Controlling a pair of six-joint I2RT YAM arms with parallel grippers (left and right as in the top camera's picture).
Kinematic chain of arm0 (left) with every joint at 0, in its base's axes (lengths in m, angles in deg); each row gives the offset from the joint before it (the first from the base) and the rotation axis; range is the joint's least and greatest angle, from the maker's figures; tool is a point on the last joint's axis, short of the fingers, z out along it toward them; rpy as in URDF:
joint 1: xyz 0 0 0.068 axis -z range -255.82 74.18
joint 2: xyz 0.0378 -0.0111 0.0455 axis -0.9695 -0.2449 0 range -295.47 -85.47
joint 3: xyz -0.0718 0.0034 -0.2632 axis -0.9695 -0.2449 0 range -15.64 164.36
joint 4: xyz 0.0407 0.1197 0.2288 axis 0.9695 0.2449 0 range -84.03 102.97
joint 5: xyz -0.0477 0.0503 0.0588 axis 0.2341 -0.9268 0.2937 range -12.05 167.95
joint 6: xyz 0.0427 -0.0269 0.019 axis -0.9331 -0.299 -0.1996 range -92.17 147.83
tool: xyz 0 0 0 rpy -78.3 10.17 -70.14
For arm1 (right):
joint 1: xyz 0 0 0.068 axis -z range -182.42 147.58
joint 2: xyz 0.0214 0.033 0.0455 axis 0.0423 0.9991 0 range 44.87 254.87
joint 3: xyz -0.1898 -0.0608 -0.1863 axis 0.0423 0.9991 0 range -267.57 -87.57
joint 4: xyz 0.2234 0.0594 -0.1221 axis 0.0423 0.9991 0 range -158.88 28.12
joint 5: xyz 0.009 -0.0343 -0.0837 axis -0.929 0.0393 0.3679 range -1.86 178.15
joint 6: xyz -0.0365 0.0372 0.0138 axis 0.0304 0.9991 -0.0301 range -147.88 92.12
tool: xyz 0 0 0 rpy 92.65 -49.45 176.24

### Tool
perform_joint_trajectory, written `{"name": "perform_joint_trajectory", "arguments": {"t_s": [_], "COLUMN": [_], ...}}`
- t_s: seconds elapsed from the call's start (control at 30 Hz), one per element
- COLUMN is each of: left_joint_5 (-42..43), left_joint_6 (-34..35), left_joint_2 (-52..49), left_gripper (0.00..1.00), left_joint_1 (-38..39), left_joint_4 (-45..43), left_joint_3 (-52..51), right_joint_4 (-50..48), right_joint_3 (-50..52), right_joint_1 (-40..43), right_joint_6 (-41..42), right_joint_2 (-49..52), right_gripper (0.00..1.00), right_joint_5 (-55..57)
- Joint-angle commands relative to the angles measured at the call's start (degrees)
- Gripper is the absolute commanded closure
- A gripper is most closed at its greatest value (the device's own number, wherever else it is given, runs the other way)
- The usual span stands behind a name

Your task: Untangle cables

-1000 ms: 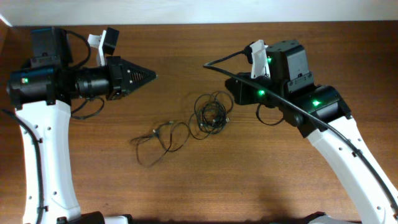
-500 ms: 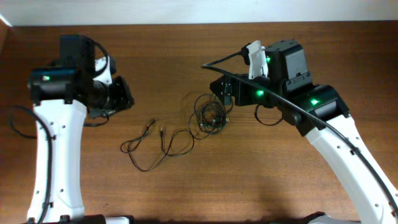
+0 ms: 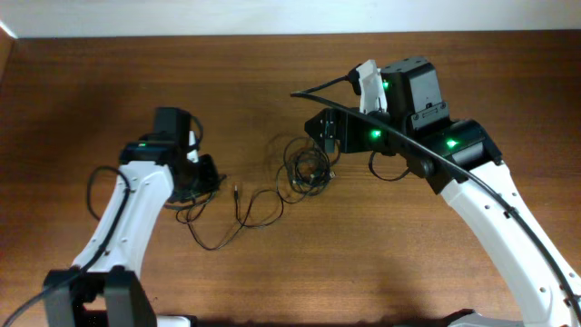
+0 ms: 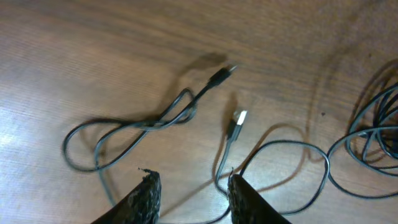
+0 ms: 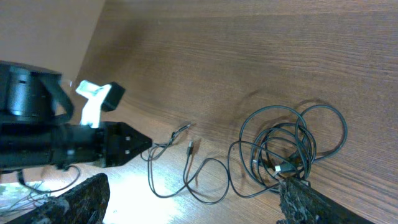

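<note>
The left gripper grabs the loose cable's loop just behind its plug [image 3: 211,193] [image 4: 185,111] next, which leaves the cable's end free for my right gripper to untangle.
The cables lie in two parts on the brown table. A tangled coil [image 3: 307,168] [image 5: 289,146] sits mid-table, and a loose cable [image 3: 238,216] [image 4: 127,127] trails left from it in thin loops. Its small plug ends [image 4: 236,118] lie bare on the wood. My left gripper [image 3: 216,179] [image 4: 193,190] hovers low over the loose loops, open; one strand runs along its right finger [image 4: 245,199] without being clamped. My right gripper [image 3: 325,145] [image 5: 193,193] stands wide open just above the coil's right side, holding nothing.
The table's far edge meets a pale wall [image 3: 272,14] at the back. The left arm's black body [image 5: 56,149] shows in the right wrist view, close to the loose loops. A thick black arm cable [image 3: 381,136] arcs over the right arm.
My left arm has swung from the far left down to the loose cable, and its jaws have parted. The right gripper has opened wide. The loose cable has spread slightly leftward.
</note>
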Motion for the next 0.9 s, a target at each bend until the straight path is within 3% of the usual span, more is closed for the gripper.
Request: {"name": "perform_joint_trajectory", "arguments": {"t_s": [0.0, 0.07, 0.37, 0.43, 0.87], "left_joint_5": [-4.8, -7.2, -10.7, -13.7, -13.4], "left_joint_6": [0.6, 0.6, 0.6, 0.6, 0.6], "left_joint_2": [-4.3, -7.2, -12.0, -12.0, -12.3], "left_gripper": [0.58, 0.55, 0.77, 0.76, 0.81], "left_joint_1": [3.8, 5.7, 6.3, 6.3, 6.3], "left_joint_4": [-1.7, -2.5, -5.3, -5.4, -9.2], "left_joint_3": [-0.4, -0.4, -0.4, -0.4, -3.5], "right_joint_4": [-0.2, 0.0, 0.5, 0.4, 0.3], "right_joint_3": [-0.2, -0.2, -0.2, -0.2, -0.2], "right_joint_1": [0.0, 0.0, 0.0, 0.0, 0.0], "right_joint_6": [-0.4, -0.4, -0.4, -0.4, -0.4], "right_joint_2": [0.2, 0.2, 0.2, 0.2, 0.2], "right_gripper": [0.12, 0.12, 0.12, 0.12, 0.11], "right_joint_5": [-0.5, -0.5, -0.5, -0.5, -0.5]}}
